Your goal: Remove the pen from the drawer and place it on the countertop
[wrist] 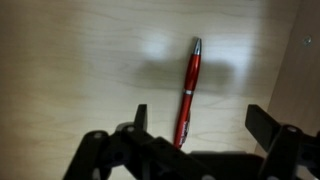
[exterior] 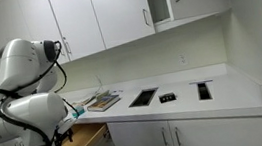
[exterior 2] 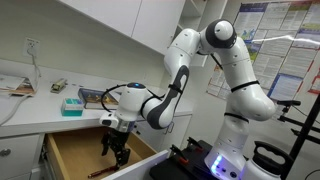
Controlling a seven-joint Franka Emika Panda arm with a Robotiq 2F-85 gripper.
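Observation:
My gripper's fingers hang above the pen's lower body [wrist: 183, 122], fingertips apart from their shadow, so the gripper lowers next, before closing on the red pen [wrist: 188, 90].
A red pen [wrist: 188, 90] with a silver tip lies on the light tan wooden floor of the open drawer [wrist: 70, 70]. In the wrist view my gripper [wrist: 203, 118] is open, with the pen's lower end between the two black fingers, nearer the left one and not touching either. In an exterior view the gripper [exterior 2: 116, 150] reaches down into the drawer [exterior 2: 70, 150], which is pulled out below the white countertop [exterior 2: 40, 108]. The drawer [exterior: 84, 139] and countertop [exterior: 175, 103] also show in the other view. I can make out the pen in the second exterior view.
On the counter are a teal box [exterior 2: 72, 105], a stack of books [exterior: 102, 102] and black trays [exterior: 142, 98] [exterior: 204, 90]. White upper cabinets [exterior: 94, 17] hang above. The drawer's side wall [wrist: 300, 60] is close on the right.

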